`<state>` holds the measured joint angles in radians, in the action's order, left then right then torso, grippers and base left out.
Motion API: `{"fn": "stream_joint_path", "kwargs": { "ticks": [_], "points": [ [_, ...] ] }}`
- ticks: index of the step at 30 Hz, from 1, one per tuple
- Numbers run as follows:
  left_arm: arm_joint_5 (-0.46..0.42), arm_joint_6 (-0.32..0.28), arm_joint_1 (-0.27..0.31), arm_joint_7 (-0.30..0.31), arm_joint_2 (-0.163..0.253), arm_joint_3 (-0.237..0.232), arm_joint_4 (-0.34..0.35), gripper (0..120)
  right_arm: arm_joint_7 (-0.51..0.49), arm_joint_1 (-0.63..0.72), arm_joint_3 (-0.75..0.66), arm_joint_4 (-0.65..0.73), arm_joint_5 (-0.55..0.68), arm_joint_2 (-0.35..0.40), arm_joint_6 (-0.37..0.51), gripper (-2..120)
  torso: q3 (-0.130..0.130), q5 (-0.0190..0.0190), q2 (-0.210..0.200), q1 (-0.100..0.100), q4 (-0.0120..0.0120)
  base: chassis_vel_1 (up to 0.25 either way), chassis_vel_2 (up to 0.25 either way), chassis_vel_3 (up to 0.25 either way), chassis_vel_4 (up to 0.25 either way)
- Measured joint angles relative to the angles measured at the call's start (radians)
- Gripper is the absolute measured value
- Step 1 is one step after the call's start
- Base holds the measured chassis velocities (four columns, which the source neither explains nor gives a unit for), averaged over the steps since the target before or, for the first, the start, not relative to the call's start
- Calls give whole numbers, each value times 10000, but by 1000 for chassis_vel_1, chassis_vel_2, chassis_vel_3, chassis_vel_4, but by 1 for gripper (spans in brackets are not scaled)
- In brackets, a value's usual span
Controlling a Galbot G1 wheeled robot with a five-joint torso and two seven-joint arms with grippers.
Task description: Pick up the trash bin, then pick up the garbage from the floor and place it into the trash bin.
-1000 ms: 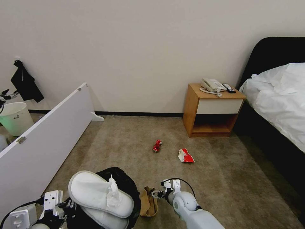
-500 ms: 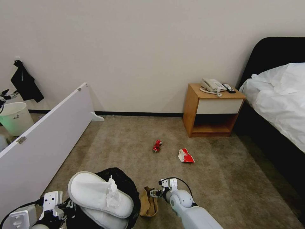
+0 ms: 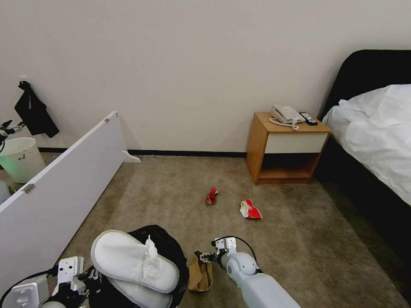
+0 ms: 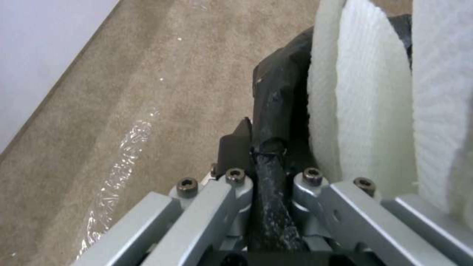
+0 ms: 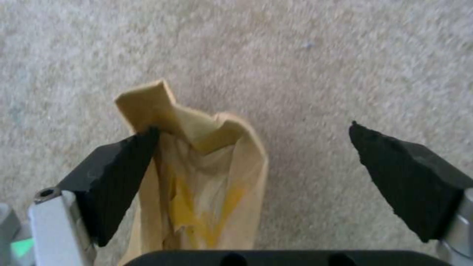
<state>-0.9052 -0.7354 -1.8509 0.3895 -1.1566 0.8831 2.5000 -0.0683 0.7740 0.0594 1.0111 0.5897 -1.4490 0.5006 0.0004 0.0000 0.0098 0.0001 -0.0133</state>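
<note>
I will next pinch the brown paper bag by its opening's side edge (image 3: 210,265) with my right gripper, because the bag is wide open and its thin side is standing up.
The trash bin (image 3: 171,248), lined with a black bag, stands low at my left with two white slippers (image 3: 132,261) and a tissue (image 3: 150,256) sticking out of it. My left gripper (image 3: 90,274) is shut on the bin's bag-covered rim (image 4: 270,111), close beside a slipper (image 4: 374,111). The left gripper (image 4: 268,149) pinches the black film between its jaws. A brown paper bag (image 3: 200,273) lies on the floor (image 3: 299,239) just right of the bin. My right gripper (image 3: 205,258) hangs open over it. In the right wrist view the right gripper (image 5: 254,127) straddles the paper bag (image 5: 207,184), one finger (image 5: 118,177) touching the bag's edge. A crushed red can (image 3: 211,196) and a red-and-white wrapper (image 3: 250,209) lie farther out.
A white board (image 3: 64,184) leans along the left, with a white bucket (image 3: 19,158) behind it. A wooden nightstand (image 3: 287,149) with a phone stands against the wall. A bed (image 3: 376,141) takes up the right side. Open carpet lies between them.
My right gripper has moved a little to the left, closer over the brown paper bag. The left gripper and the bin have stayed put.
</note>
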Motion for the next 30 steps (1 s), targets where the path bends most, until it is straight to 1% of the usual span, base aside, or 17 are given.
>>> {"fn": "stream_joint_path", "kwargs": {
  "ticks": [2,4,5,7,8,10,11,13,14,17,18,19,21,22,23,26,30],
  "points": [
    [0,0,0,-1,1,-4,0,4,-2,-11,44,-41,30,-2,68,95,0,0,0,0,0,0,0,0,0],
    [-1,0,-3,-2,4,-11,0,4,-24,-13,149,-84,128,19,202,83,0,0,0,0,0,0,0,0,0],
    [-1,0,-3,-2,4,-11,0,4,-24,-13,149,-84,128,19,202,83,0,0,0,0,0,0,0,0,0],
    [-6,0,7,-4,3,-15,0,4,-38,-12,173,-142,198,26,219,73,0,0,0,0,0,0,0,0,0],
    [-6,0,7,-4,3,-15,0,4,-38,-12,173,-142,198,26,219,73,0,0,0,0,0,0,0,0,0],
    [-9,0,17,-6,7,-17,0,4,-43,-8,168,-178,261,23,226,64,0,0,0,0,0,0,0,0,0],
    [-9,0,17,-6,7,-17,0,4,-43,-8,168,-178,261,23,226,64,0,0,0,0,0,0,0,0,0],
    [-13,0,20,-7,19,-17,0,4,-50,-7,167,-188,329,27,233,51,0,0,0,0,0,0,0,0,0],
    [-13,0,20,-7,19,-17,0,4,-50,-7,167,-188,329,27,233,51,0,0,0,0,0,0,0,0,0],
    [-15,0,23,-7,18,-20,0,4,-51,-22,152,-208,364,31,235,36,0,0,0,0,0,0,0,0,0],
    [-15,0,23,-7,18,-20,0,4,-51,-22,152,-208,364,31,235,36,0,0,0,0,0,0,0,0,0],
    [-16,0,23,-7,18,-23,0,4,-50,-32,144,-208,383,39,236,30,0,0,0,0,0,0,0,0,0],
    [-16,0,24,-7,18,-24,0,4,-49,-37,138,-213,385,41,235,26,0,0,0,0,0,0,0,0,0],
    [-15,0,23,-7,17,-29,0,4,-46,-56,112,-241,384,41,233,20,0,0,1,0,0,0,0,0,0],
    [-15,0,23,-7,17,-29,0,4,-46,-56,112,-241,384,41,233,20,0,0,1,0,0,0,0,0,0],
    [-16,0,20,-8,13,-43,0,4,-37,-64,50,-272,376,42,221,4,0,1,0,0,0,0,0,0,0],
    [-16,0,10,-8,11,-53,0,4,-33,-61,30,-273,372,45,215,2,0,0,0,0,0,0,0,0,0]
  ]
}}
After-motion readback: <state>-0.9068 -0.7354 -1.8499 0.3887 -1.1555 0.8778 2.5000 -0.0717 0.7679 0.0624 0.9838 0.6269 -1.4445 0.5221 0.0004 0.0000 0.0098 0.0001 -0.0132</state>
